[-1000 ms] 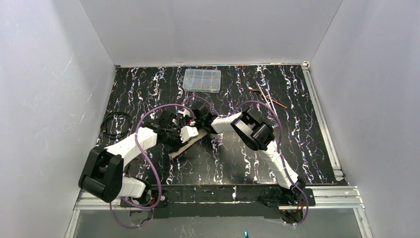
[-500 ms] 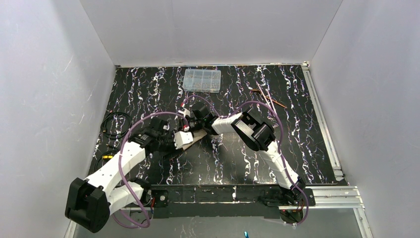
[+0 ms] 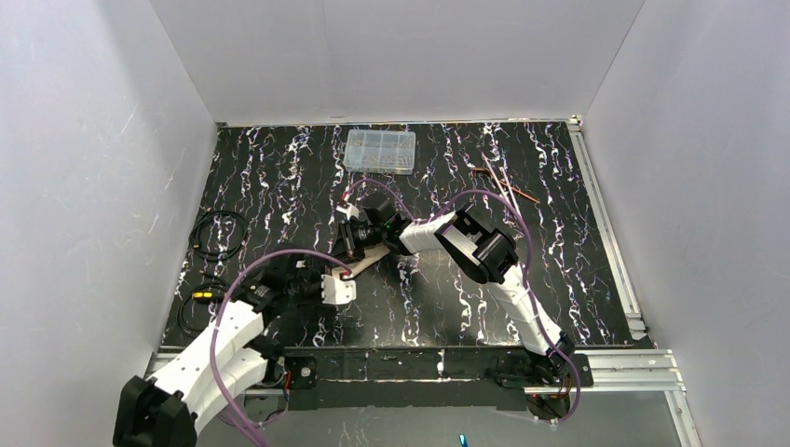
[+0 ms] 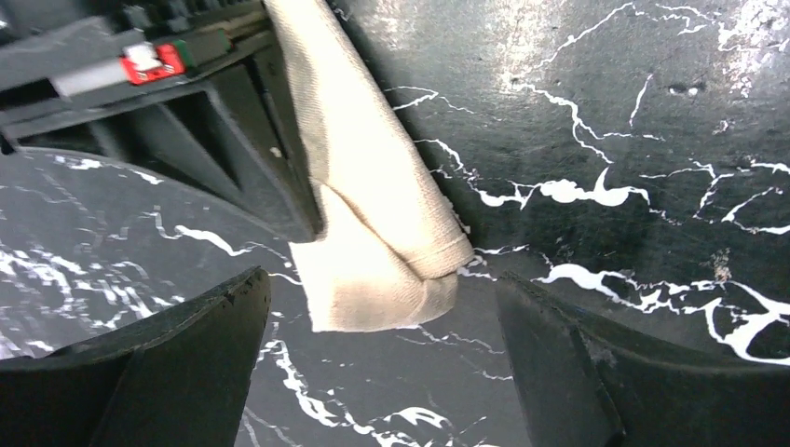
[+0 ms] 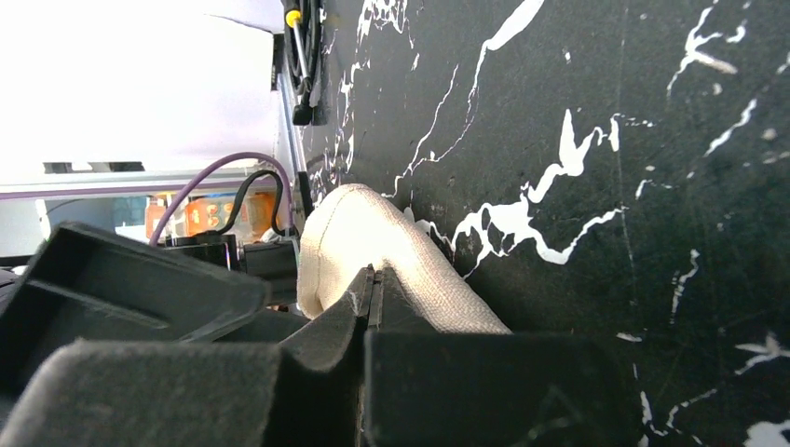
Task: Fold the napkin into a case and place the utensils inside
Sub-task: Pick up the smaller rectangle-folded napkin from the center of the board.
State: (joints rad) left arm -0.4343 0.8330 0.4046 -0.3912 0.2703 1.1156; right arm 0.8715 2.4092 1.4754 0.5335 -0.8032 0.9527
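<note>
The robot will turn the folded napkin into a case, so its left gripper should next pinch the napkin's near layered end (image 3: 340, 272) (image 4: 387, 284) from both sides.
The beige napkin (image 3: 365, 260) lies as a narrow folded strip on the black marbled table, its near end (image 4: 377, 251) rounded and layered. My left gripper (image 3: 346, 280) stands open just short of that end, its dark fingers (image 4: 177, 354) either side and clear of the cloth. My right gripper (image 3: 355, 244) is shut, its tips (image 5: 374, 276) down against the napkin (image 5: 363, 233) further along the strip. The copper utensils (image 3: 504, 184) lie far back on the right, away from both arms.
A clear plastic compartment box (image 3: 380, 151) sits at the back centre. Coiled black cables (image 3: 219, 233) lie by the left wall, also visible as cables (image 5: 303, 56) in the right wrist view. Purple arm cables loop over the middle of the table.
My left gripper has opened and let go of the napkin, and the left arm has drawn back toward the near left. The right gripper has stayed shut in place.
</note>
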